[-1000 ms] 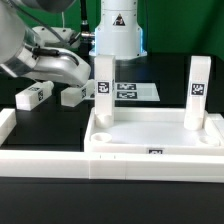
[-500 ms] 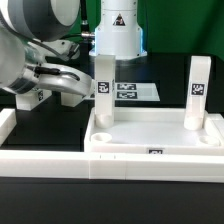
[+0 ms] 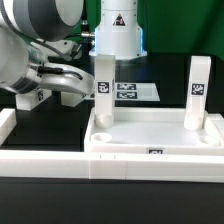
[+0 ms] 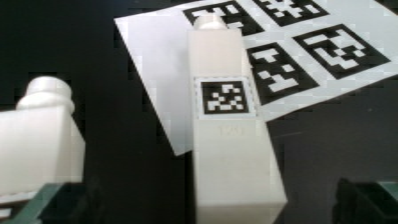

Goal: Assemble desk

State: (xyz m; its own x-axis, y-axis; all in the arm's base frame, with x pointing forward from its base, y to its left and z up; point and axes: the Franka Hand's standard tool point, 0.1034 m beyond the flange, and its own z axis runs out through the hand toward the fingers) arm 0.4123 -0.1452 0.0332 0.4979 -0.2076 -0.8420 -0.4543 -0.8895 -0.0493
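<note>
My wide-open fingers stop above the leg in the wrist view, so my gripper should move about 4 cm along the leg toward its black-and-white tag and about 2 cm down before it closes on the lying leg [image 4: 235, 165].
The white desk top [image 3: 155, 135] lies tray-side up, with two legs standing upright in it, one [image 3: 103, 92] on the exterior view's left and one [image 3: 197, 92] on its right. Two loose legs lie on the black table to the left. My gripper [image 3: 76, 95] is low over them. In the wrist view my gripper [image 4: 210, 207] is open, its jaws wide on either side of one lying leg [image 4: 228, 120] with its tag facing up, not touching it. The other loose leg [image 4: 43, 135] lies beside it and also shows in the exterior view [image 3: 29, 100].
The marker board [image 4: 294, 45] lies under the leg's far half, showing on both sides of it; it also shows behind the desk top [image 3: 132, 91]. The white border rail [image 3: 40, 152] runs along the front and left. The arm's base [image 3: 118, 30] stands at the back.
The arm has swung in and come down over the two loose legs on the left, now covering one in the exterior view. It has hardly moved in the last half second.
</note>
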